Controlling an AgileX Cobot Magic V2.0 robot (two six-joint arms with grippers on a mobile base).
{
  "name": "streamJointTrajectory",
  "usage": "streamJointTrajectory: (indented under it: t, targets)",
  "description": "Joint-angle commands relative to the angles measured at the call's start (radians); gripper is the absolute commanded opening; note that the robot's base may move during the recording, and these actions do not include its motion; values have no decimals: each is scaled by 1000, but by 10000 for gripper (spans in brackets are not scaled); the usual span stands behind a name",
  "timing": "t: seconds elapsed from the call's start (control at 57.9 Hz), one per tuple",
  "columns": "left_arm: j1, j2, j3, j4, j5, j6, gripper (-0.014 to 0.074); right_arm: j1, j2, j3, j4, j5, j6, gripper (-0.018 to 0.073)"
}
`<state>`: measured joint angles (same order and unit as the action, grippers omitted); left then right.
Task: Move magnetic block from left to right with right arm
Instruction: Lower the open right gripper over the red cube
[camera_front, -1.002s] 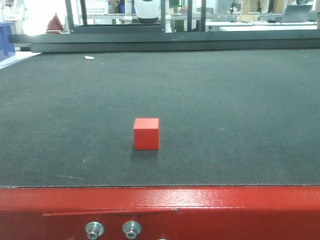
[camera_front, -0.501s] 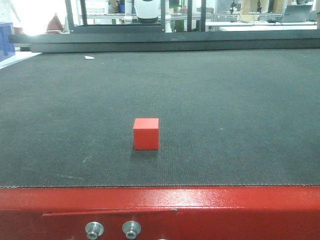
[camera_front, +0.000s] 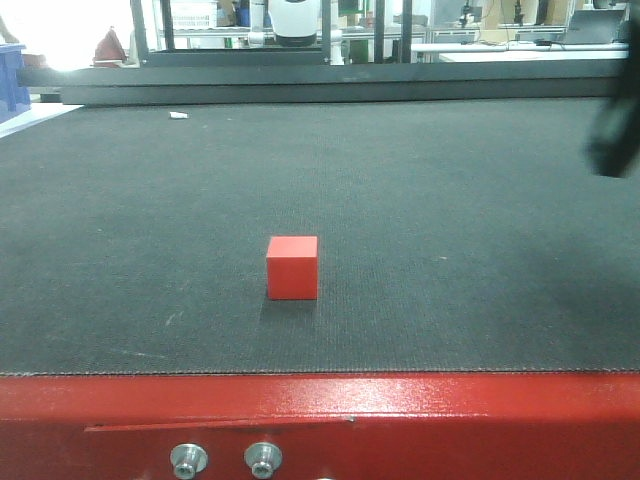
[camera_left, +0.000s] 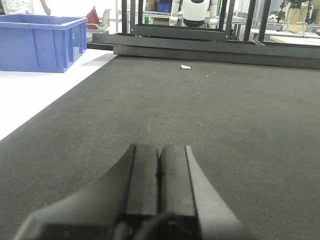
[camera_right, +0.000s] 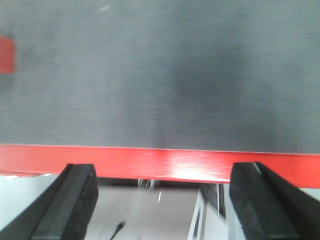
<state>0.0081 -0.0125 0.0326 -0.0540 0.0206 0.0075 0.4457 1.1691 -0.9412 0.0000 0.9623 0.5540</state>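
Note:
My right gripper moves the magnetic block (camera_front: 292, 267) across the dark mat next, and will grab it by its opposite red sides to do so.
The magnetic block (camera_front: 292, 267), a small plain red cube, sits on the dark mat (camera_front: 450, 200) near the table's front edge, with nothing touching it. In the right wrist view only a sliver of the block (camera_right: 6, 54) shows at the left edge. My right gripper (camera_right: 162, 172) is open with nothing between its fingers and hovers over the red table edge, well right of the block. A dark blur of the right arm (camera_front: 615, 125) shows at the front view's right border. My left gripper (camera_left: 159, 150) is shut and empty, low over the mat.
A blue crate (camera_left: 40, 42) stands on the white surface left of the mat. A small white scrap (camera_front: 178, 116) lies at the far left of the mat. A black frame (camera_front: 340, 85) bounds the back. The red metal edge (camera_front: 400, 400) runs along the front.
The right arm has come into the front view at the right border, where nothing showed before. The block has not moved.

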Motion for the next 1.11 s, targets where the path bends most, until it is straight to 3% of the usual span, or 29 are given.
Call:
streamJointTrajectory:
  t: [0.0,0.276,0.501,0.726,1.088]
  targets:
    - [2,-12,8,-3,-81,-7,-126,54,80,-120,-16,17,51,636]
    - [2,-12,8,-3,-81,-7,-126,175,347,-361,-16,50,92,636]
    - [2,-12,8,-3,-81,-7,-126,229,533,-553,-7,117,99,636]
    - [2,-12,8,-3,-81,-7,-126,250,682,-733,11,181,152,636]
    - [2,-12,8,-3,-81,-7,-126,258,847,-897,11,240,152,636]
